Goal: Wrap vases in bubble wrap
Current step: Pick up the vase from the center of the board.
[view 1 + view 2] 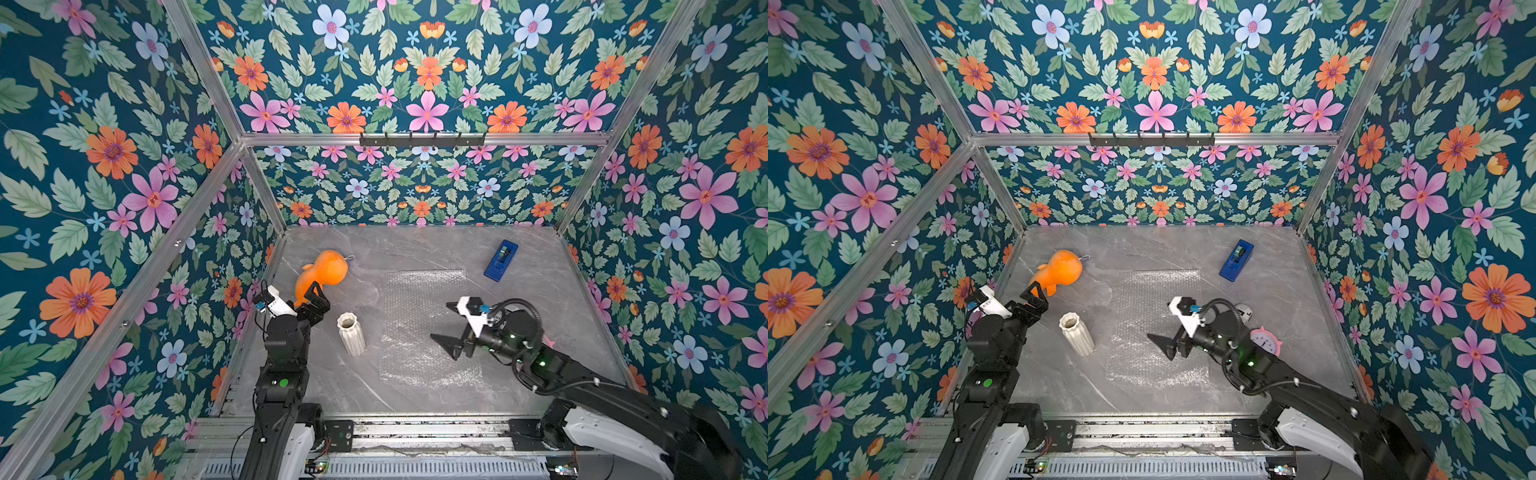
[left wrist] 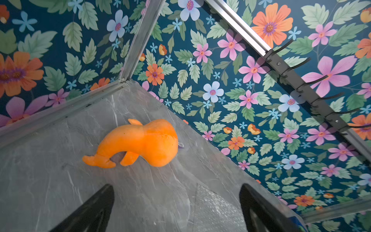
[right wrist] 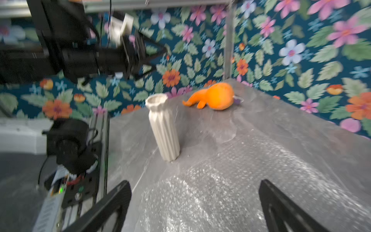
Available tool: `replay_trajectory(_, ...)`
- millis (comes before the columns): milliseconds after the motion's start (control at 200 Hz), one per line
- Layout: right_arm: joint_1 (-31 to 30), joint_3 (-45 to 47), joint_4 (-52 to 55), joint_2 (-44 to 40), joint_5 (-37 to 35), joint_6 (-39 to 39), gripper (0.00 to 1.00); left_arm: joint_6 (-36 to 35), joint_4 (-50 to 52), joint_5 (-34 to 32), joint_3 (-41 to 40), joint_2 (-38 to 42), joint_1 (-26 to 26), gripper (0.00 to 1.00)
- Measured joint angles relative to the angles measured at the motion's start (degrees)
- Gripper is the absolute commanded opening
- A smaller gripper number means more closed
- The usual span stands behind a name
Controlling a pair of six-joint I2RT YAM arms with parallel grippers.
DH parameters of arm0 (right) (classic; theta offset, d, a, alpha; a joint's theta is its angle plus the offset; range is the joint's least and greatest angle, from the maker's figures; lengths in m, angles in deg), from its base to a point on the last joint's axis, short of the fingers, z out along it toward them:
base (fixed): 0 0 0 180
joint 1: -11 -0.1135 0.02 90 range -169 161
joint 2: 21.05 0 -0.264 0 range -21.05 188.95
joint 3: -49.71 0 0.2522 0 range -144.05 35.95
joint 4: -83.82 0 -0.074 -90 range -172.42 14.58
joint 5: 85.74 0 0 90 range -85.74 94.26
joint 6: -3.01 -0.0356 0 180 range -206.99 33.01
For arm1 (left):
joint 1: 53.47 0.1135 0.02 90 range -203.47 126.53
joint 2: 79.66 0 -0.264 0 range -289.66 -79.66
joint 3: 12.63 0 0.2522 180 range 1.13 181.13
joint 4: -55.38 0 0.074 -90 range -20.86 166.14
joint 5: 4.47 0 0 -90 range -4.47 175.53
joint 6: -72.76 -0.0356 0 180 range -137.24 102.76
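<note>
My right gripper grips the off-white vase [image 1: 351, 334] around its upper body below the vase's rim next, to lay it sideways on the bubble wrap.
An off-white ribbed vase [image 1: 351, 334] [image 1: 1076, 334] [image 3: 163, 128] stands upright on the grey table, just left of the bubble wrap [image 1: 424, 328] [image 1: 1154, 328] [image 3: 230, 180], which lies flat in the middle. My left gripper [image 1: 318, 297] [image 1: 1036, 297] [image 2: 176, 186] hangs open above the table to the left of the vase, pointing at the orange plush toy, with nothing between its fingers. My right gripper [image 1: 440, 321] [image 1: 1158, 321] [image 3: 194, 182] hovers open over the right part of the sheet, facing the vase. A corner of the bubble wrap [image 2: 216, 211] shows in the left wrist view.
An orange plush toy [image 1: 322, 272] [image 2: 140, 142] lies at the back left. A blue tape dispenser [image 1: 500, 259] sits at the back right. In a top view, a pink dial timer [image 1: 1264, 341] peeks out behind my right arm. Flowered walls enclose three sides.
</note>
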Motion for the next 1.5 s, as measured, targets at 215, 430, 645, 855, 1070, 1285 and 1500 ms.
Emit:
replay_trajectory(215,-6.2,-8.8,-18.6,27.2,-0.1,1.9,1.00,2.2,10.1,3.2,1.8,4.9,0.0,0.99)
replay_trajectory(430,-7.7,-18.5,-33.3,46.4,1.5,-1.9,1.00,3.5,16.2,2.7,2.3,7.9,0.0,0.99)
replay_trajectory(645,-8.2,-25.2,-39.1,54.1,4.3,-5.5,1.00,3.5,18.0,2.5,2.1,8.4,0.0,1.00)
replay_trajectory(855,-9.7,-29.6,-40.5,58.9,7.6,-8.3,1.00,3.6,17.9,2.7,0.6,8.4,0.0,1.00)
replay_trajectory(1070,-11.0,-34.7,-40.0,62.8,7.5,-8.3,1.00,3.7,17.8,2.9,0.5,8.3,0.0,1.00)
replay_trajectory(1285,-11.7,-38.5,-39.9,66.2,5.6,-8.1,0.97,3.7,17.8,2.7,-0.4,8.7,0.0,1.00)
replay_trajectory(1500,-12.0,-40.2,-39.8,67.8,4.3,-7.1,0.81,3.7,18.0,2.7,-0.2,9.0,0.0,0.99)
